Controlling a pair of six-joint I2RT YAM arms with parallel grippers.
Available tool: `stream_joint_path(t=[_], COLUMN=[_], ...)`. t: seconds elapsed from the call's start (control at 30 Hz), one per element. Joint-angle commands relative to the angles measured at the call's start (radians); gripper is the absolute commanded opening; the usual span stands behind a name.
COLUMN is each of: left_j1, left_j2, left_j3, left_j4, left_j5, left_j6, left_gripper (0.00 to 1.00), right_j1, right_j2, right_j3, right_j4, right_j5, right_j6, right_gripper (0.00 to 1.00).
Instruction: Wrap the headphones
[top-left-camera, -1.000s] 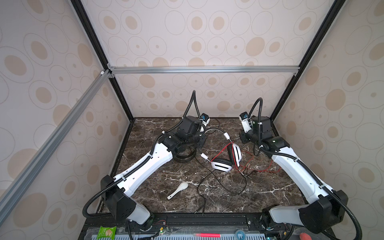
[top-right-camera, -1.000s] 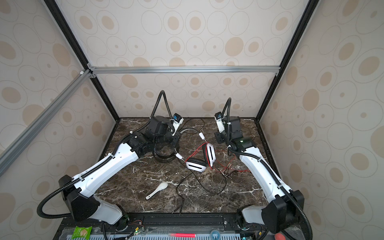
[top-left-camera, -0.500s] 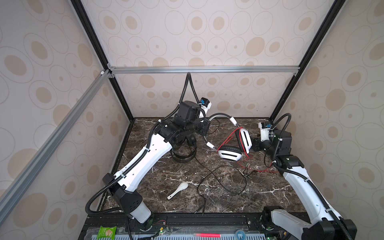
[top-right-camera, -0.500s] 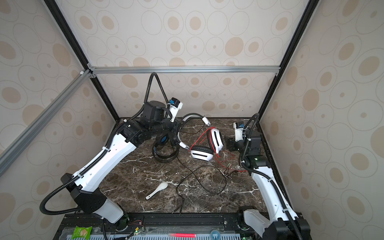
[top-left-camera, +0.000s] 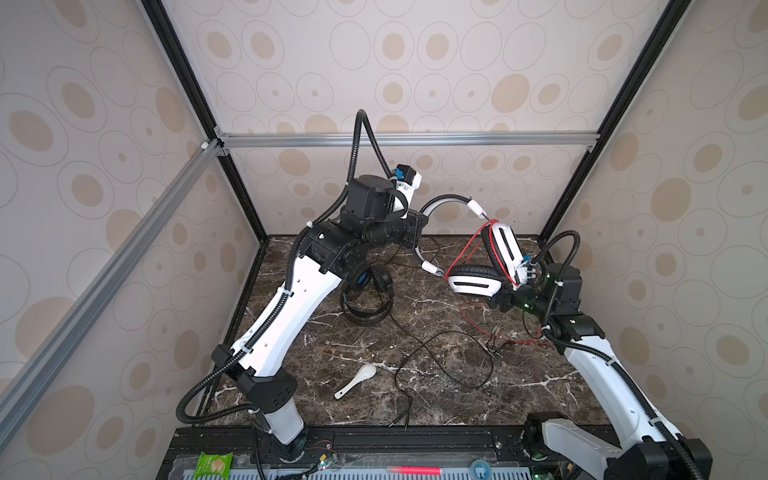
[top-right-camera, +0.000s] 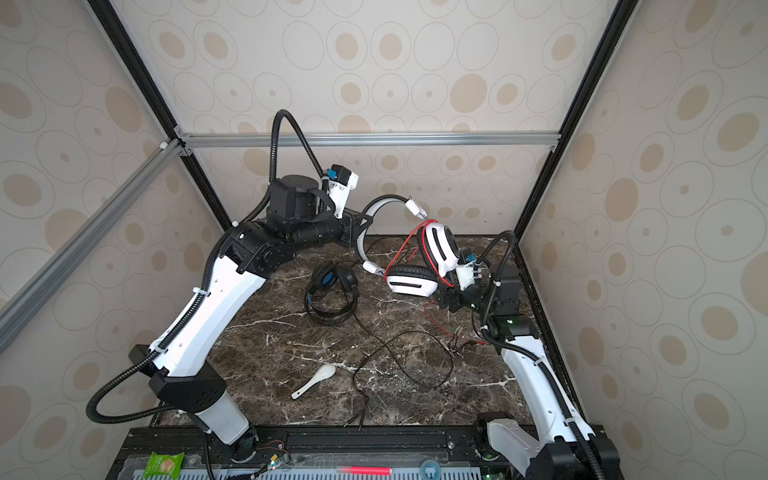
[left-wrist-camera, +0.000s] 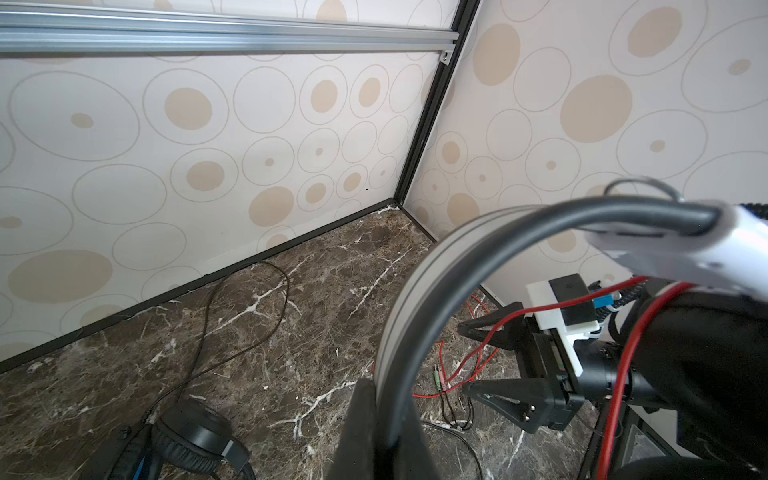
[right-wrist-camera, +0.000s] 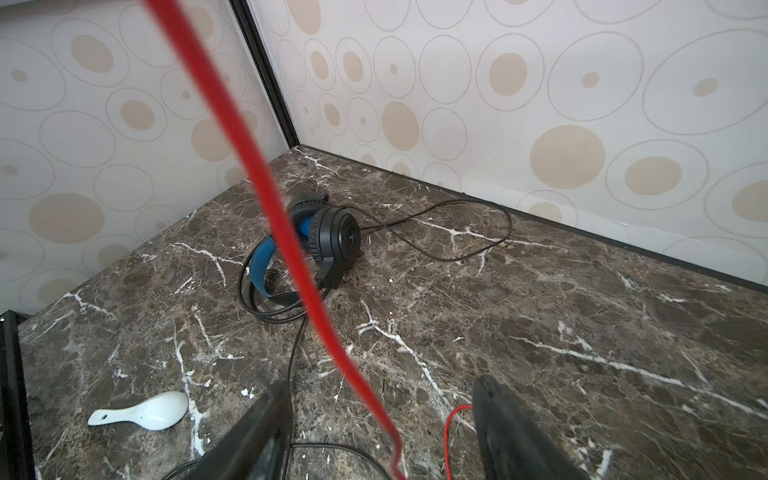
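My right gripper is going to wrap the red cable round the headphones (top-left-camera: 475, 283), so it will next grab the cable on the part just below the ear cups.
The white-and-black headphones (top-left-camera: 473, 283) (top-right-camera: 409, 283) hang in the air over the back right of the table. My left gripper (top-left-camera: 422, 226) (top-right-camera: 359, 226) (left-wrist-camera: 384, 388) is shut on their headband (left-wrist-camera: 419, 299). Their red cable (top-left-camera: 465, 249) (right-wrist-camera: 266, 187) loops round the ear cups and trails down to the table. My right gripper (top-left-camera: 500, 301) (top-right-camera: 446, 301) (right-wrist-camera: 380, 384) stands open just below the ear cups; the red cable runs between its fingers without being gripped. The black headphones (top-left-camera: 368, 295) (top-right-camera: 332, 295) (right-wrist-camera: 328, 237) (left-wrist-camera: 195, 440) with blue inner band lie on the marble.
The thin black cable (top-left-camera: 444, 361) of the black pair sprawls in loops toward the front edge. A white spoon (top-left-camera: 357, 380) (top-right-camera: 316, 380) (right-wrist-camera: 145, 411) lies at front centre. The red cable's plug end (top-left-camera: 494, 332) rests near the right arm. Walls close in at back and sides.
My left gripper has lifted the white-and-black headphones off the table, up and toward the back. My right gripper has opened and moved from the back to below the ear cups.
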Motion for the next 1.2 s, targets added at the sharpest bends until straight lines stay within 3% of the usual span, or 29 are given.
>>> stream_joint_path(t=[0.0,0.1,0.23,0.6,0.83,0.93,1.07,1.17], left_j1=[0.011,0.013,0.013,0.043,0.060,0.070,0.091,0.097], left_j2=[-0.016,-0.020,-0.003,-0.003,-0.002,-0.010,-0.043,-0.073], left_j3=[0.057,0.063,0.099,0.105,0.099,0.084,0.010,-0.075], left_j4=[0.051,0.062,0.057,0.159,0.199,0.223,0.315,0.413], left_j5=[0.043,0.045,0.038,0.042,0.025,-0.011,-0.043,-0.070], left_j6=[-0.070,-0.089,-0.119,-0.208,-0.247,-0.271,-0.338,-0.393], left_gripper=[0.00,0.00,0.00,0.00,0.00,0.00,0.00,0.00], right_j1=[-0.001,0.002,0.008,0.008,0.013,0.016,0.051,0.078], right_j2=[0.021,0.075,0.145,0.278,0.365,0.378,0.371,0.339], right_j3=[0.017,0.046,0.067,-0.007,-0.010,-0.010,-0.001,-0.016], right_j4=[0.108,0.126,0.121,0.347,0.381,0.371,0.290,0.249], right_j5=[-0.034,-0.066,-0.020,-0.030,-0.052,-0.047,-0.002,0.055], right_j6=[0.036,0.038,0.014,0.160,0.177,0.175,0.129,0.118], right_gripper=[0.72,0.72,0.69,0.65,0.60,0.52,0.24,0.10])
